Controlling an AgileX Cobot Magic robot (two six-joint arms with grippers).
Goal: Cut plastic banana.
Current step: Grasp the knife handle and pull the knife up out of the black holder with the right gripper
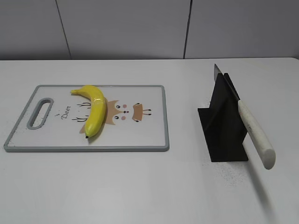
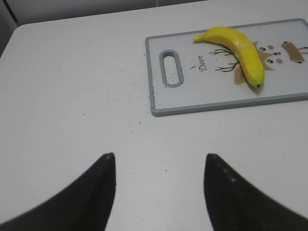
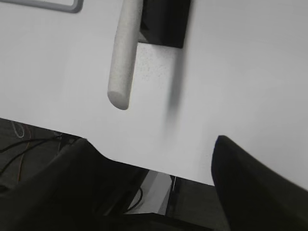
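Note:
My right gripper reaches the knife and grabs its white handle [image 1: 254, 133] next. The handle sticks out free while the knife's blade sits down in the black stand.
The glossy yellow plastic banana [image 1: 94, 108] lies on a white cutting board with a grey rim [image 1: 161, 122], on the left of the table. It also shows in the left wrist view [image 2: 239, 52], far ahead and to the right of my left gripper [image 2: 159, 161], which is open and empty over bare table. A knife with a white handle [image 1: 254, 133] rests slanted in a black stand [image 1: 223, 128] on the right. My right gripper [image 3: 151, 144] is open and empty over the table's front edge, below the knife handle [image 3: 123, 57]. Neither gripper shows in the exterior view.
The board has a handle slot [image 2: 171, 69] at its left end and a deer drawing. The table's front edge [image 3: 144, 166] runs under my right gripper, with cables and dark floor beyond it. A grey wall stands behind the table.

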